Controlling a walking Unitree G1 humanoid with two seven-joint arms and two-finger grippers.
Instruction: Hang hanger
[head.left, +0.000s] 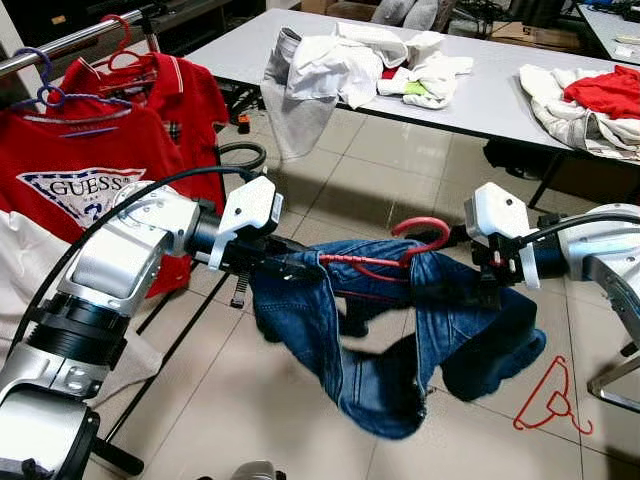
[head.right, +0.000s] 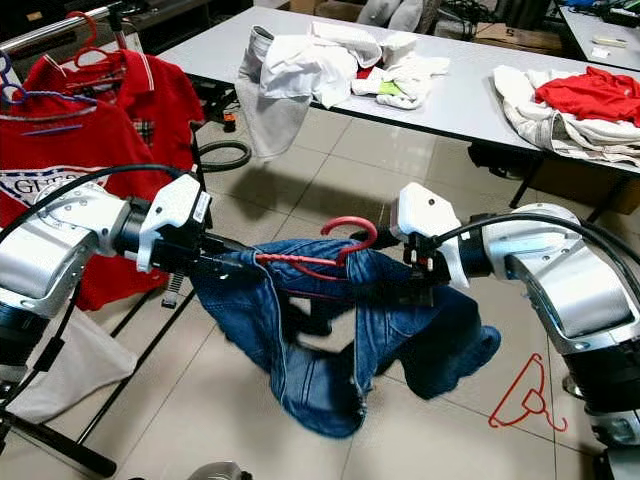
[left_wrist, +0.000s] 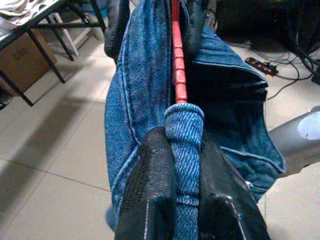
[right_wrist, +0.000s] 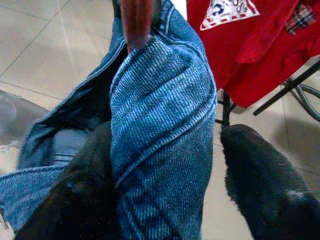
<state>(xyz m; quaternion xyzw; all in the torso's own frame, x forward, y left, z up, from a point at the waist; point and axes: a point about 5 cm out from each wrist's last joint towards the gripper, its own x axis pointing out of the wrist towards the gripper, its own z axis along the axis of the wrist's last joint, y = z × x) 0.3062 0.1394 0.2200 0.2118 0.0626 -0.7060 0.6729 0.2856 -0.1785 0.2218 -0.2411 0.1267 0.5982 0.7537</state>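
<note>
My right gripper will next grab the jeans by the narrow fold (head.left: 455, 272) that stands up over the hanger's end, because slack denim (head.left: 385, 405) hangs down below the hanger.
A red hanger (head.left: 425, 232) with blue jeans (head.left: 380, 370) draped over it hangs in mid-air between my two arms, above the tiled floor. My left gripper (head.left: 290, 265) is shut on the hanger's left end, which is wrapped in denim; in the left wrist view both fingers (left_wrist: 150, 190) pinch that denim just below the red bar (left_wrist: 177, 60). My right gripper (head.left: 485, 290) is at the hanger's right end. In the right wrist view its fingers (right_wrist: 260, 180) stand spread around a fold of the jeans (right_wrist: 160, 125), one touching the cloth, the other apart from it.
At the left a clothes rack rail (head.left: 60, 45) carries red shirts (head.left: 80, 170) on a purple hanger (head.left: 45, 90) and a red one. A grey table (head.left: 500, 100) with heaped clothes stands behind. A spare red hanger (head.left: 550, 400) lies on the floor at the right.
</note>
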